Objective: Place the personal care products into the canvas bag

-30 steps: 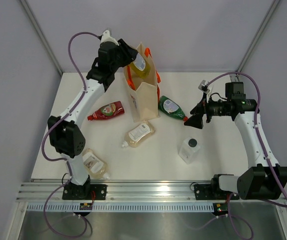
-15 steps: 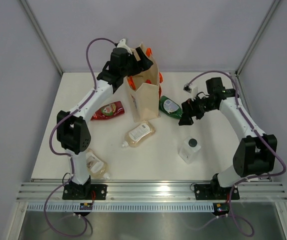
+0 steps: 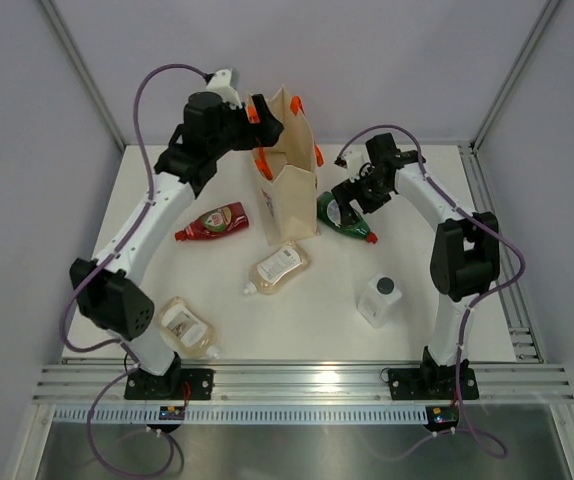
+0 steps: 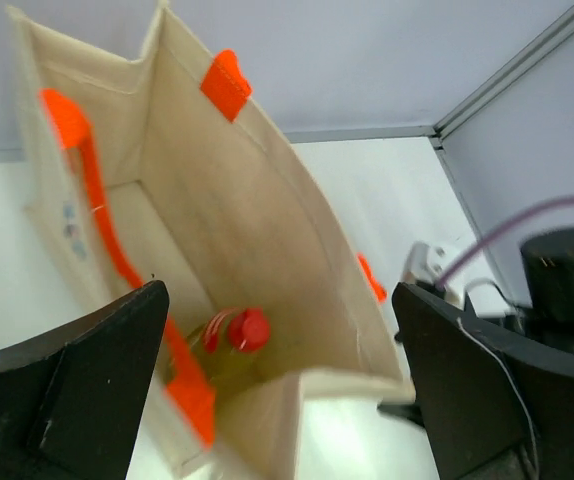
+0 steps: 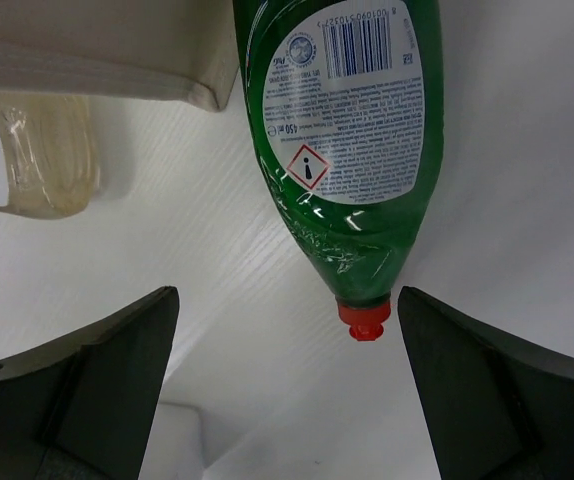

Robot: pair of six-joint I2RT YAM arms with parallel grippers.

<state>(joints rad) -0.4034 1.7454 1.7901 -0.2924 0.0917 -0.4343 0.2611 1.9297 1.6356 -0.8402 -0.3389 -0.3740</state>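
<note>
Next, my right gripper grabs the green bottle by its labeled body point(image 3: 336, 212). Then my right gripper puts the bottle into the canvas bag point(image 3: 289, 195).
The canvas bag point(image 3: 289, 195) stands upright at the table's middle back, its mouth open point(image 4: 237, 200). My left gripper point(image 3: 263, 124) hovers open above that mouth point(image 4: 282, 400) and holds nothing. The olive-yellow bottle with a red cap point(image 4: 232, 340) lies at the bottom of the bag. My right gripper point(image 3: 353, 200) is open just above the green bottle point(image 3: 344, 221), which lies right of the bag with its red cap point(image 5: 365, 320) between my spread fingers point(image 5: 282, 390). On the table also lie a red bottle point(image 3: 214, 221) and two peach bottles point(image 3: 279, 267) point(image 3: 187, 327), and a clear black-capped bottle point(image 3: 379, 299) stands upright.
The bag's lower corner point(image 5: 117, 55) and one peach bottle point(image 5: 27, 150) lie just left of the green bottle. Grey walls close in the back and sides, and a metal rail point(image 3: 297, 380) runs along the near edge.
My left gripper opened over the bag and let go of the olive-yellow bottle, which now lies inside. My right arm swung left and down to just above the green bottle.
</note>
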